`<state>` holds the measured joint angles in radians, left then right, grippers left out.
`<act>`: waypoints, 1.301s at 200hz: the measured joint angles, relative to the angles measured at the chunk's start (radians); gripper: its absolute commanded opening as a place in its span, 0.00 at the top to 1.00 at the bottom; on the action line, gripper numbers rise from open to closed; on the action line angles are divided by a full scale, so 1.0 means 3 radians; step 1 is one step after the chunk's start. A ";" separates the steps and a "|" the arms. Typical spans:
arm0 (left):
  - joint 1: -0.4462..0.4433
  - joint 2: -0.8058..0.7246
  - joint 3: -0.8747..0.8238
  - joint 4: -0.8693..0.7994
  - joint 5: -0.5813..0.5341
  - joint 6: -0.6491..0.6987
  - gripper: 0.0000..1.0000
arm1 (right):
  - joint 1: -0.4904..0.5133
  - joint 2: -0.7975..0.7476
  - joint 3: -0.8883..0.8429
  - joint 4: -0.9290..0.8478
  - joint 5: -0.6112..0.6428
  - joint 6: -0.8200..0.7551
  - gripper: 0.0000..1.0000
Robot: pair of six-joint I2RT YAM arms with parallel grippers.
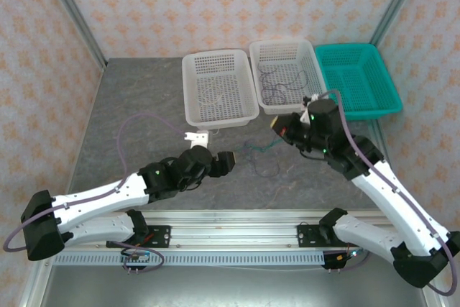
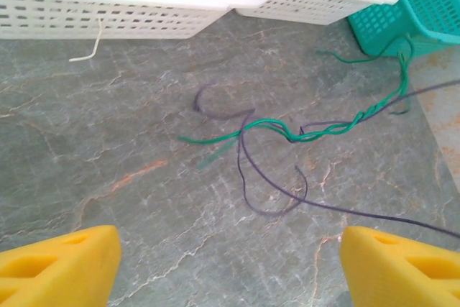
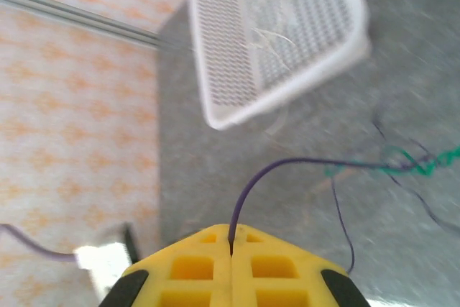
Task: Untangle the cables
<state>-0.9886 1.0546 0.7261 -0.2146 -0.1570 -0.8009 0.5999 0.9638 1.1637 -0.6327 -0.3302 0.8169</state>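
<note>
Next, my left gripper grabs the purple cable on its loose part to pull it and the green cable apart.
A green cable point(image 2: 287, 131) hangs twisted with a dark purple cable point(image 2: 276, 190) above the grey table, between the two arms point(image 1: 260, 150). My left gripper point(image 2: 226, 241) is open, its yellow fingers point(image 2: 65, 264) spread wide just short of the tangle, with nothing between them; in the top view it point(image 1: 228, 162) sits left of the cables. My right gripper point(image 3: 231, 241) is shut on the purple cable point(image 3: 287, 162), which arcs from the fingertips toward the green cable point(image 3: 420, 164). Seen from above, it point(image 1: 277, 126) hovers just behind the tangle.
Three baskets stand at the back: a white one point(image 1: 191, 84) with white-grey wires, a second white one point(image 1: 259, 77) with dark wires, and a teal one point(image 1: 381, 70). A white wire end point(image 2: 88, 51) hangs outside the left basket.
</note>
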 measured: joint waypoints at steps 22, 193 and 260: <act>0.0000 -0.0010 -0.0015 0.0277 0.0225 0.0126 0.19 | 0.0000 0.0264 0.0402 0.0015 0.0056 -0.0055 1.00; -0.0020 0.0662 0.1119 0.0557 -0.0055 0.1073 1.00 | 0.0072 0.0399 0.0593 0.0094 0.0103 0.0034 0.72; 0.0177 0.0490 0.2182 0.0230 0.0177 0.0983 1.00 | 0.0072 -0.0271 -0.0913 0.1272 0.0202 -0.0623 0.29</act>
<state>-0.9356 1.2015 1.3808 -0.1455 -0.1040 -0.5060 0.6216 0.8825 0.8898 -0.2512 -0.2695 0.6300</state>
